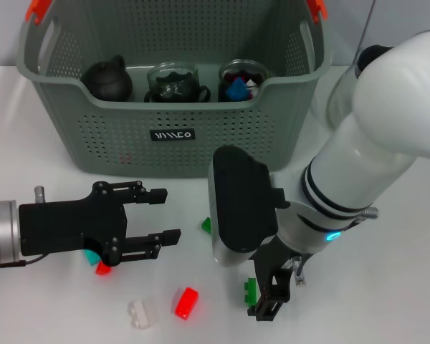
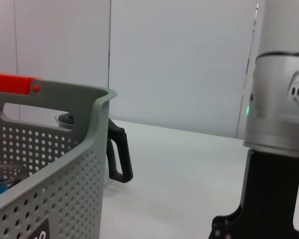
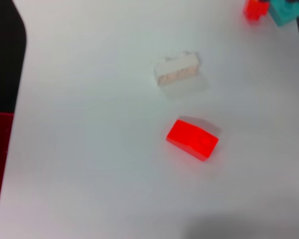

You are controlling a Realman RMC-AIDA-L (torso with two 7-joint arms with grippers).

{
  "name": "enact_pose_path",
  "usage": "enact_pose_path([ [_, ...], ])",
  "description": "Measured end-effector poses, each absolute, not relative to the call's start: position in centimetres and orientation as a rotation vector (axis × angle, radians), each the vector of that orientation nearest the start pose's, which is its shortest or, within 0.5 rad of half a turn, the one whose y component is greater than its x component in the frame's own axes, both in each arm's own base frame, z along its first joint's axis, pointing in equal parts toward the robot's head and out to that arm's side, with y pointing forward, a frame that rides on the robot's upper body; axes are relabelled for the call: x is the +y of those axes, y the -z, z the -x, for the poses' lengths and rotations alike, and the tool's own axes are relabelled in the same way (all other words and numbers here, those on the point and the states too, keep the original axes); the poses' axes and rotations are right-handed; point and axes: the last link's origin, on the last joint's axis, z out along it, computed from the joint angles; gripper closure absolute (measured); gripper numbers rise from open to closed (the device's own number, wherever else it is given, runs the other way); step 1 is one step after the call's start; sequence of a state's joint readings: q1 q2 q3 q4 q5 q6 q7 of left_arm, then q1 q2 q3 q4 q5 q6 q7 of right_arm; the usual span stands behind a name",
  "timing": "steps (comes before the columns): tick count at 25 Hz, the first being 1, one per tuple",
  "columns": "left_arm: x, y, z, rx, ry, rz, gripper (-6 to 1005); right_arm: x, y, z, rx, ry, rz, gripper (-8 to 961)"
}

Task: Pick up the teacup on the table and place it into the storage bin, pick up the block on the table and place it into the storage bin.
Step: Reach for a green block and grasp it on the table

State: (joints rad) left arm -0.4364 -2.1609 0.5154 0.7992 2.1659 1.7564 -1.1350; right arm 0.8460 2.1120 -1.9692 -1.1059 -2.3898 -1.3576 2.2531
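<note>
The fingers of my right gripper are down beside the green block in the head view, so my right gripper should close on the green block now.
The grey-green storage bin [image 1: 173, 136] stands at the back and holds a dark teapot [image 1: 109, 79] and two glass cups [image 1: 173, 82]. A glass jug with a black handle [image 2: 119, 155] stands on the table just past the bin's right end. Loose blocks lie in front: red [image 1: 187, 302] [image 3: 192, 139], white [image 1: 142, 313] [image 3: 177, 68], green [image 1: 206, 225]. My right gripper [image 1: 270, 297] points down at the table front, with another green block [image 1: 251, 289] right beside it. Left of centre, my left gripper [image 1: 163, 215] hovers open and empty.
A teal and a red block [image 1: 97, 262] [image 3: 271, 10] lie together under my left gripper. One glass cup [image 1: 240, 84] in the bin holds small coloured blocks. My white right arm [image 1: 358, 165] crosses the table's right side, close to the bin's corner.
</note>
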Motion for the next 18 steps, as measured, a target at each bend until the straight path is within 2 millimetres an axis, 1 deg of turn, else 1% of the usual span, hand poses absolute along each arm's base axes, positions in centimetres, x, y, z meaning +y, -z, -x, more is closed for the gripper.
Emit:
enact_pose_path([
  [6,28.32,-0.21,27.71,-0.335,0.685,2.777,324,31.19,13.18,-12.09,-0.135,0.835,3.034,26],
  [17,28.43,-0.40,27.77,-0.333,0.686,2.766,324,31.23,13.73,-12.30,-0.124,0.854,3.015,199],
  [18,28.43,-0.43,27.78,-0.332,0.686,2.765,324,31.22,13.72,-12.31,-0.124,0.855,3.015,229],
])
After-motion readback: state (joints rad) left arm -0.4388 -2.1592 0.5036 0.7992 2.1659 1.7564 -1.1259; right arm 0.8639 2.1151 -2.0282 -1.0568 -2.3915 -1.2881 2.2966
